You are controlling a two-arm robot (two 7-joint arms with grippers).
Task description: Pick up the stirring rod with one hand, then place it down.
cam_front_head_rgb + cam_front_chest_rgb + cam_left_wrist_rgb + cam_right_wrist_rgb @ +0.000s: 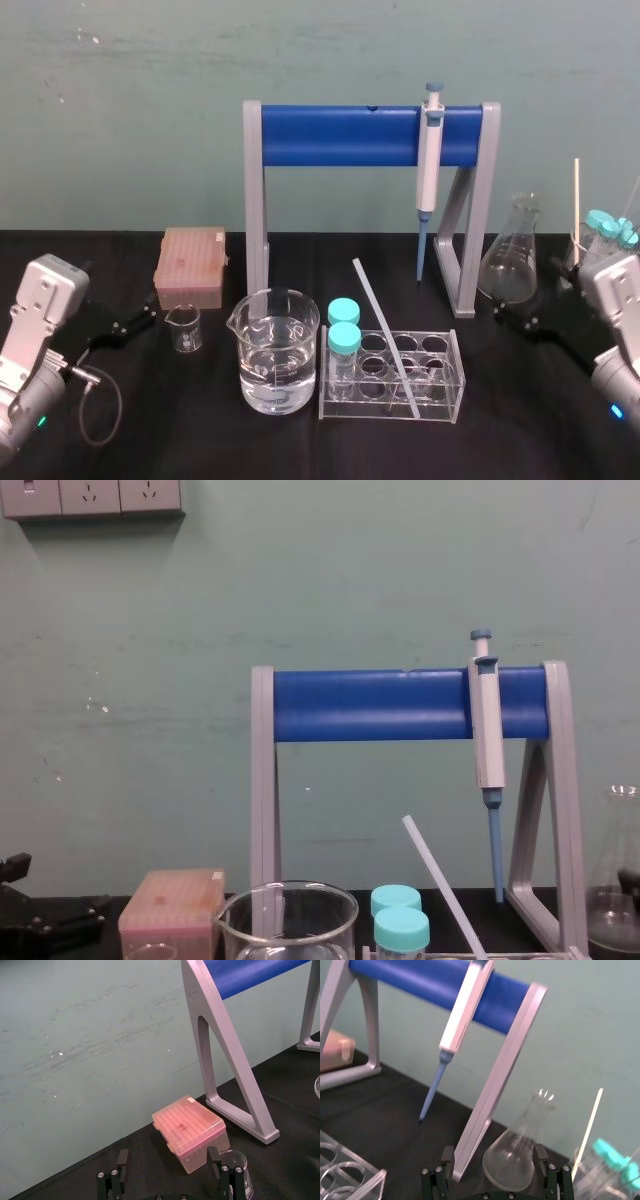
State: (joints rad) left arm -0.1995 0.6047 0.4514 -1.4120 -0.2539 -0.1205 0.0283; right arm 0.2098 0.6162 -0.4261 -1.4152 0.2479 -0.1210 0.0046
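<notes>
The lower end of the stirring rod is in the tube rack (515,956) beside capped tubes, so my right gripper will next grab the rod by its exposed upper part (423,849).
The stirring rod (385,330) is a thin translucent white rod leaning tilted in the clear tube rack (452,385), its top end pointing back and left. In the chest view the stirring rod (440,880) rises at a slant in front of the stand. My left gripper (148,312) rests open at the table's left, close to the small beaker (184,328); the left wrist view has its fingers (123,1159) spread apart. My right gripper (510,312) sits open at the right by the conical flask (512,262), with nothing between its fingers (540,1154). Neither gripper touches the rod.
A grey stand with a blue bar (340,136) holds a hanging pipette (430,160). A large beaker of water (278,350) stands left of the rack, where two teal-capped tubes (343,325) sit. A pink tip box (191,262) lies back left. More capped tubes (610,228) stand far right.
</notes>
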